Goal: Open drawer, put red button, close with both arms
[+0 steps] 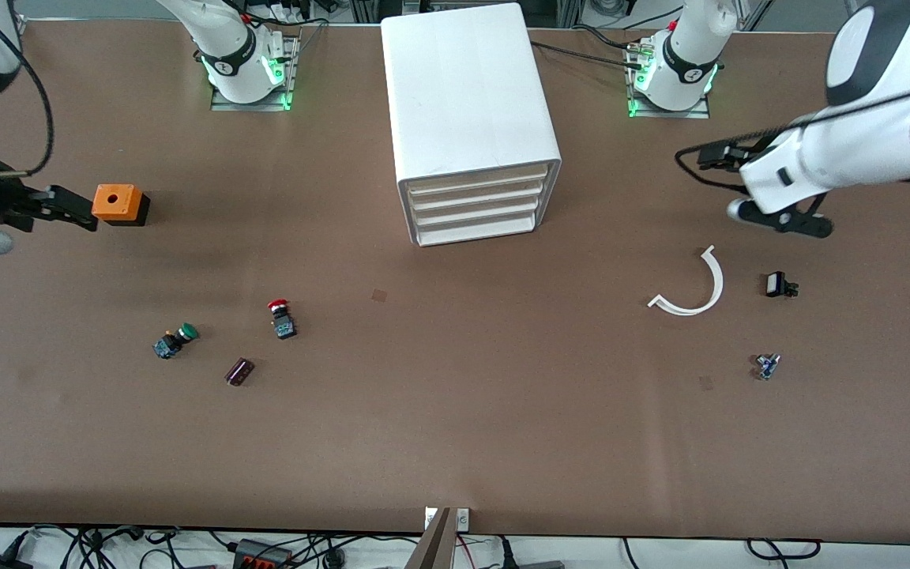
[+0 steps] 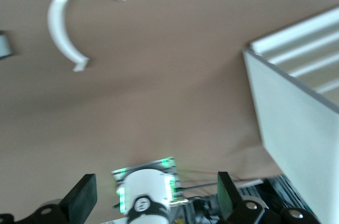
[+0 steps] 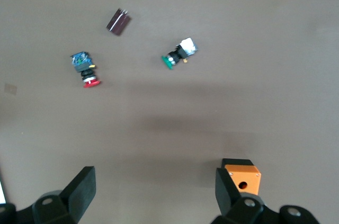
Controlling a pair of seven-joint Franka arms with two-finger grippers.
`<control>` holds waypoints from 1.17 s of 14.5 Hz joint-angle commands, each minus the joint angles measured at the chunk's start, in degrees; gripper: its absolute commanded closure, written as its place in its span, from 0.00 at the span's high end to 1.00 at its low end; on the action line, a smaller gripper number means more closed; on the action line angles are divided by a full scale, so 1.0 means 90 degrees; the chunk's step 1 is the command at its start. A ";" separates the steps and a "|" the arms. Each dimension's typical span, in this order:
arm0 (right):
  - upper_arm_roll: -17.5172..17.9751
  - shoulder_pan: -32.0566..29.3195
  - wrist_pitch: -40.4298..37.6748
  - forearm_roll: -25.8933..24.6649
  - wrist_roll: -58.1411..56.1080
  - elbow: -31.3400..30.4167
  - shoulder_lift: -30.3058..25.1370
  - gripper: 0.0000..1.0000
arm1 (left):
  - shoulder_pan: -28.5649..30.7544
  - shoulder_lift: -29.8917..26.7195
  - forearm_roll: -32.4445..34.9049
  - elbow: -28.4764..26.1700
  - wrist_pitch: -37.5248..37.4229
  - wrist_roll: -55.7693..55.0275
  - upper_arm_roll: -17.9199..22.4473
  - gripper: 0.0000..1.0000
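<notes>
The red button should go into the drawer (image 1: 476, 228), so my right gripper should grab it by its blue switch body (image 1: 285, 327) next.
The white cabinet (image 1: 467, 95) stands at the table's middle, close to the arms' bases, with all four tray drawers (image 1: 477, 207) shut. It also shows in the left wrist view (image 2: 296, 144). The red button (image 1: 280, 315) lies on the table nearer the front camera, toward the right arm's end, and shows in the right wrist view (image 3: 89, 78). My right gripper (image 1: 68, 208) is open and empty (image 3: 153, 192), beside the orange box (image 1: 117, 204). My left gripper (image 1: 714, 154) is open and empty (image 2: 154, 195), over the table at the left arm's end.
A green-capped button (image 1: 177, 340) and a small dark part (image 1: 239, 371) lie near the red button. A white curved strip (image 1: 692, 286), a black part (image 1: 779, 284) and a small blue part (image 1: 767, 366) lie at the left arm's end.
</notes>
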 commanded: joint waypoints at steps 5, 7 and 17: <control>0.0011 0.0728 0.0783 -0.0037 0.0108 0.0035 0.1263 1.00 | -0.0016 0.1590 -0.3101 0.0088 0.0598 0.1996 0.0030 1.00; 0.0011 0.1146 0.1162 -0.0016 0.0109 0.0035 0.1721 1.00 | -0.0231 0.1893 -0.3835 0.0049 0.0861 0.2328 0.0030 1.00; 0.0002 0.1842 0.3330 -0.0114 -0.0018 0.0064 0.3304 1.00 | -0.1062 0.2343 -0.5733 -0.1201 0.2299 0.4467 -0.0165 0.99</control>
